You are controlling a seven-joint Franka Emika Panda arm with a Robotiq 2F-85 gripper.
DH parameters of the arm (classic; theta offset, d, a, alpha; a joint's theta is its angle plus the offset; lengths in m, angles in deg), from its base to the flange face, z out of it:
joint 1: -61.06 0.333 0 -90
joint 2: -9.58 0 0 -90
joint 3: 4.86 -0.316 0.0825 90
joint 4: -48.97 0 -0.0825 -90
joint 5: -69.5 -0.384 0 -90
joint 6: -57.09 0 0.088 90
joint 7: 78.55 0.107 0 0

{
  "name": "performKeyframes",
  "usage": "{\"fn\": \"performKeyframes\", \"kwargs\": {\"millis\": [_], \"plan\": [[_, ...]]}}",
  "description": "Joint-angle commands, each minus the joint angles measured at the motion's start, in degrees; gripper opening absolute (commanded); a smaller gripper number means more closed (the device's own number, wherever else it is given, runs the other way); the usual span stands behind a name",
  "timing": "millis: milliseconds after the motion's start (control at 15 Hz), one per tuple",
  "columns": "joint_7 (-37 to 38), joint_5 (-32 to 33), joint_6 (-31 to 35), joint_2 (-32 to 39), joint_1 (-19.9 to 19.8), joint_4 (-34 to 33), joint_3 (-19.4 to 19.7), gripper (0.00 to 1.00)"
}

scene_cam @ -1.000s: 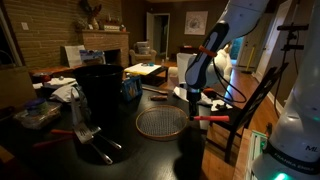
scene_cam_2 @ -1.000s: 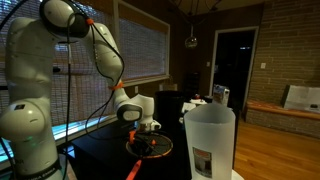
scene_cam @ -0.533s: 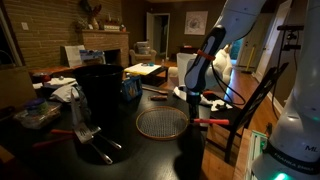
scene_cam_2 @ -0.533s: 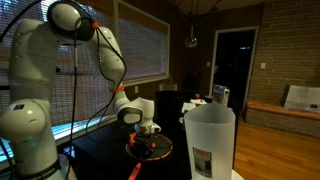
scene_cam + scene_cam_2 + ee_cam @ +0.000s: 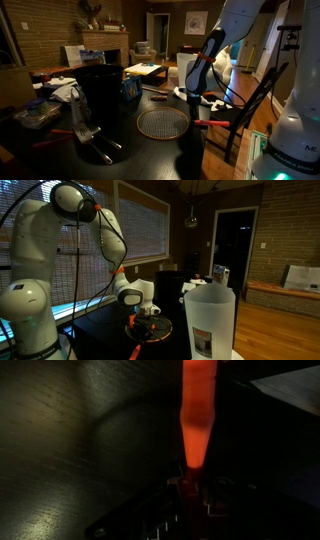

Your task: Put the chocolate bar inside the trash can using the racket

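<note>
The racket [image 5: 162,122] is flat on the dark table and would rest there. My gripper should open.
The racket [image 5: 162,122] lies flat on the dark table, its red-orange handle [image 5: 212,121] pointing away from the black trash can [image 5: 100,88]. It also shows in an exterior view [image 5: 148,328]. My gripper [image 5: 196,106] is low over the handle where it meets the head, and it shows in an exterior view [image 5: 150,310]. In the wrist view the glowing handle [image 5: 195,410] runs down between my jaws [image 5: 190,495]. It is too dark to tell whether they press on it. The chocolate bar is visible in an exterior view.
A blue box [image 5: 130,88] stands beside the trash can. A red-handled metal tool [image 5: 85,133] lies at the table front. A tall white container [image 5: 210,320] stands close in an exterior view. A chair [image 5: 250,105] stands by the table edge.
The arm's elbow has shifted slightly in an exterior view. The gripper stays over the handle and the racket has been lowered slightly onto the table.
</note>
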Motion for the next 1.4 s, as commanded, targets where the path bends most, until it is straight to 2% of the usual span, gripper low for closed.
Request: {"fn": "performKeyframes", "kwargs": {"millis": [0, 67, 133, 267, 467, 733, 800, 1067, 1333], "plan": [[2.56, 2.74, 1.27, 1.32, -1.18, -0.33, -0.68, 0.04], [3.04, 3.30, 1.43, 1.49, -1.03, -0.33, -0.50, 0.05], [3.25, 3.41, 1.23, 1.53, -1.11, -0.35, -0.64, 0.39], [3.88, 3.80, 1.02, 1.34, -1.22, -0.42, -0.79, 0.47], [4.51, 4.07, 0.30, -0.41, -1.15, -0.23, -1.13, 0.66], [7.56, 8.24, -3.55, -9.11, 0.40, 0.76, 0.15, 0.95], [8.23, 9.47, -4.68, -12.07, 0.60, 0.84, 0.26, 0.99], [7.04, 7.59, -13.26, -23.96, 1.07, -0.82, -0.39, 1.00], [8.11, 6.60, -24.37, -30.07, 2.65, -4.32, 0.23, 1.00]]}}
